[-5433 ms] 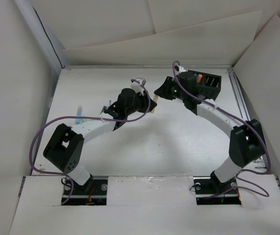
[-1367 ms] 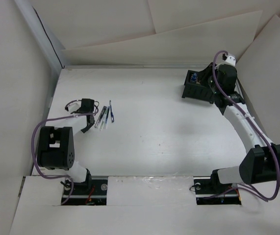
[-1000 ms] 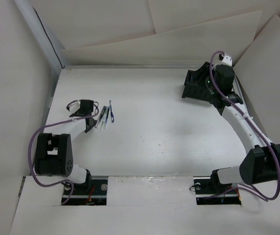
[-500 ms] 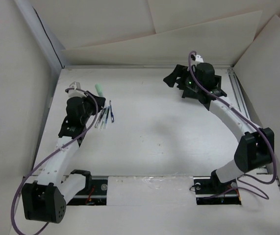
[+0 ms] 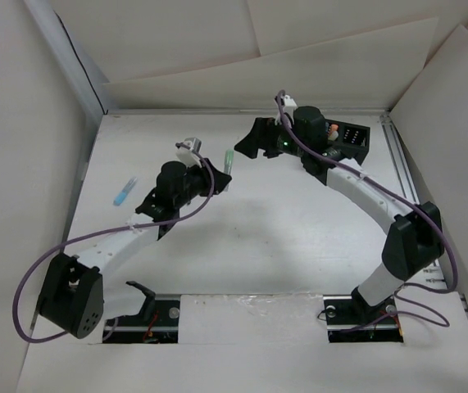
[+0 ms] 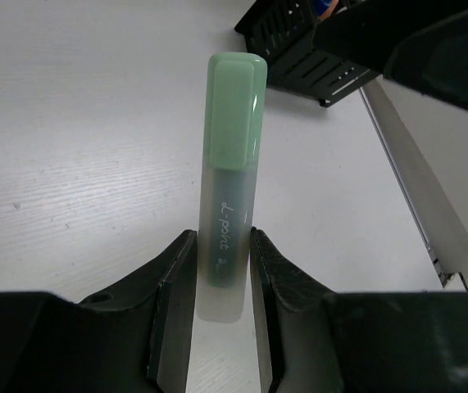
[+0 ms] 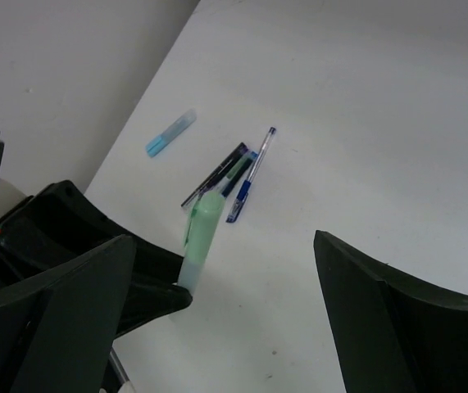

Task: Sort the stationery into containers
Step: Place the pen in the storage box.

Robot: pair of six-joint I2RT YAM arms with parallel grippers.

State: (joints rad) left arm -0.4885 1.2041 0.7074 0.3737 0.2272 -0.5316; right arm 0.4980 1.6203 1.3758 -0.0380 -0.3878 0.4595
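Observation:
My right gripper is going to grab the highlighter by its green cap [image 5: 229, 159] [image 7: 204, 221], away from my left gripper. The body end of the highlighter stays free to go into the organiser.
My left gripper [image 5: 219, 175] [image 6: 221, 266] is shut on a green-capped highlighter [image 5: 229, 159] [image 6: 234, 155], which it holds above the table with the cap pointing away from it. My right gripper [image 5: 245, 146] [image 7: 225, 315] stands wide open just right of the cap, with nothing between its fingers. The highlighter [image 7: 200, 237] shows at its left finger. A light blue highlighter [image 5: 124, 193] [image 7: 170, 133] and three pens [image 7: 235, 170] lie on the table at the left. The black organiser box [image 5: 350, 137] [image 6: 299, 57] sits at the back right, with orange and blue pieces in it.
Paper walls [image 5: 37, 123] enclose the table on the left, back and right. A metal rail [image 5: 397, 155] [image 6: 414, 205] runs along the right edge beside the organiser. The left arm's purple cable [image 5: 94, 237] loops over the table's near left.
My left arm has swung right toward the table's middle with the green highlighter. My right gripper left the organiser, moved left to meet it, and its jaws opened wide.

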